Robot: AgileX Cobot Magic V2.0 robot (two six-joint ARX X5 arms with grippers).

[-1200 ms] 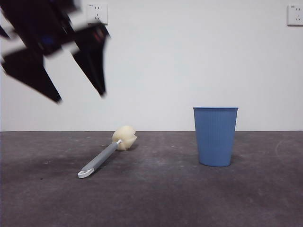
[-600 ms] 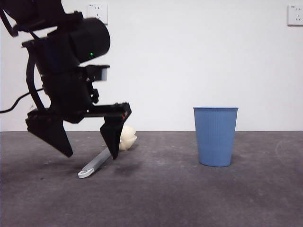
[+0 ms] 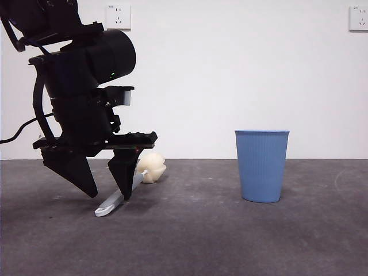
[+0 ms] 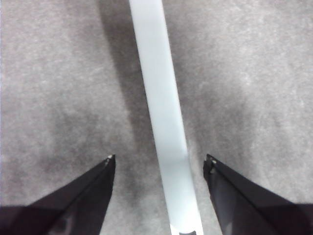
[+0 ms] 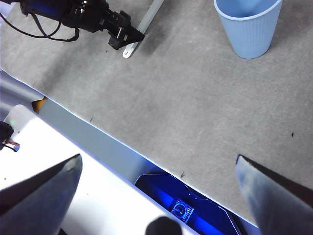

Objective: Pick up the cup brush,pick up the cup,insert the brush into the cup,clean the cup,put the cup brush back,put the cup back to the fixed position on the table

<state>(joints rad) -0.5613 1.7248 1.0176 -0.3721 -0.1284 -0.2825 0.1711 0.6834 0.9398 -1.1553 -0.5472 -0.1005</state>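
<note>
The cup brush's sponge head (image 3: pixel 151 165) needs to stay free to clean the cup (image 3: pixel 261 165), so the left gripper should grab the cup brush's grey handle next.
The cup brush (image 3: pixel 118 198) lies flat on the table (image 3: pixel 195 241), cream sponge head (image 3: pixel 152 168) toward the wall, white looped end nearest me. My left gripper (image 3: pixel 109 195) is open and low over the table, one jaw on each side of the grey handle (image 4: pixel 164 117), not touching it. The blue cup (image 3: pixel 261 165) stands upright to the right, empty; it also shows in the right wrist view (image 5: pixel 248 25). My right gripper (image 5: pixel 159 169) is open and empty, held high over the table's near edge, far from both things. The left arm (image 5: pixel 83 17) and the handle (image 5: pixel 144 22) show there too.
White wall behind with two sockets (image 3: pixel 118 16). The table's near edge (image 5: pixel 122 156) and white robot base show under the right gripper.
The left gripper came down from high at the left to the table and now straddles the brush handle. The brush and cup have not moved.
</note>
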